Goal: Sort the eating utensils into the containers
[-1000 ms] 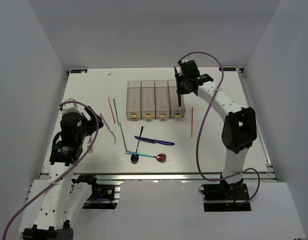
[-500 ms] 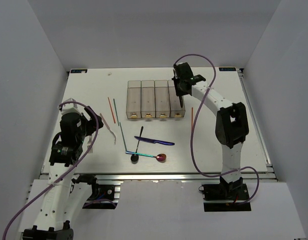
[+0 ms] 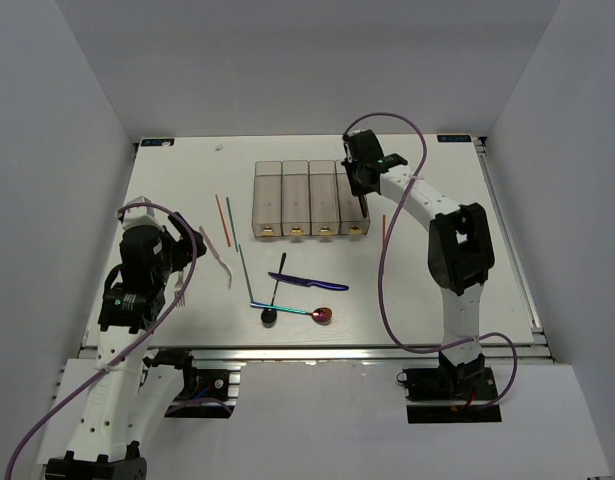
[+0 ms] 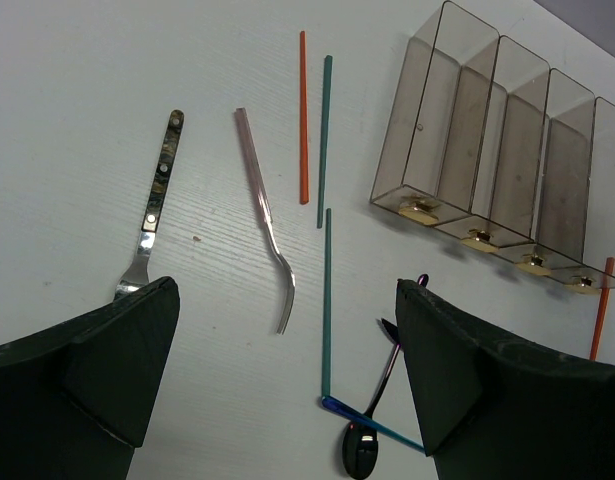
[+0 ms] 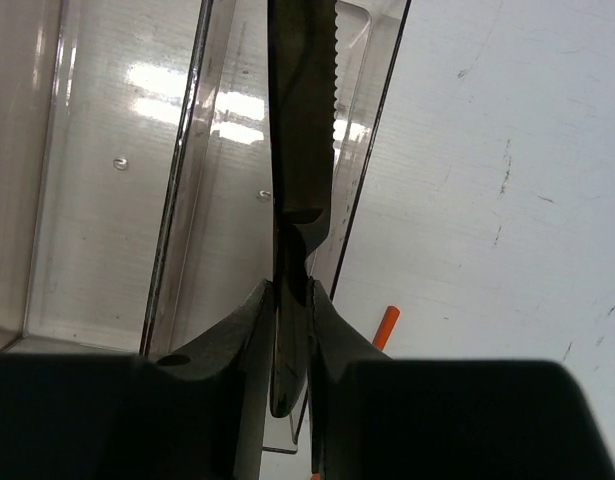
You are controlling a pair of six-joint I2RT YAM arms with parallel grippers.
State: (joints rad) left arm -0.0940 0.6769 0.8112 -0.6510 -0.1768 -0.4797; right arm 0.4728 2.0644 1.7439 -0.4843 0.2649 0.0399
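Observation:
My right gripper opens now, since the black serrated knife would come to rest in the rightmost bin (image 5: pixel 187 200), lying lengthwise between the bin's sides.
The containers (image 3: pixel 297 200) are four clear bins in a row at the table's middle back. My right gripper (image 3: pixel 359 178) is shut on a black serrated knife (image 5: pixel 302 110) and holds it over the rightmost bin (image 5: pixel 187 200). My left gripper (image 3: pixel 175 262) hangs open and empty over the left side; in the left wrist view it (image 4: pixel 287 300) is above a pale fork (image 4: pixel 265 210), a mottled-handled fork (image 4: pixel 152 210), a red chopstick (image 4: pixel 303 115) and green chopsticks (image 4: pixel 326 130). A blue knife (image 3: pixel 309 282), a black spoon (image 3: pixel 274 300) and an iridescent-red spoon (image 3: pixel 322 315) lie in front of the bins.
A second red chopstick (image 3: pixel 383 235) lies right of the bins, and its tip shows in the right wrist view (image 5: pixel 385 328). The bins also show in the left wrist view (image 4: pixel 497 170). White walls enclose the table on three sides.
My right gripper has moved down with the black knife over the rightmost bin. The left arm has not moved.

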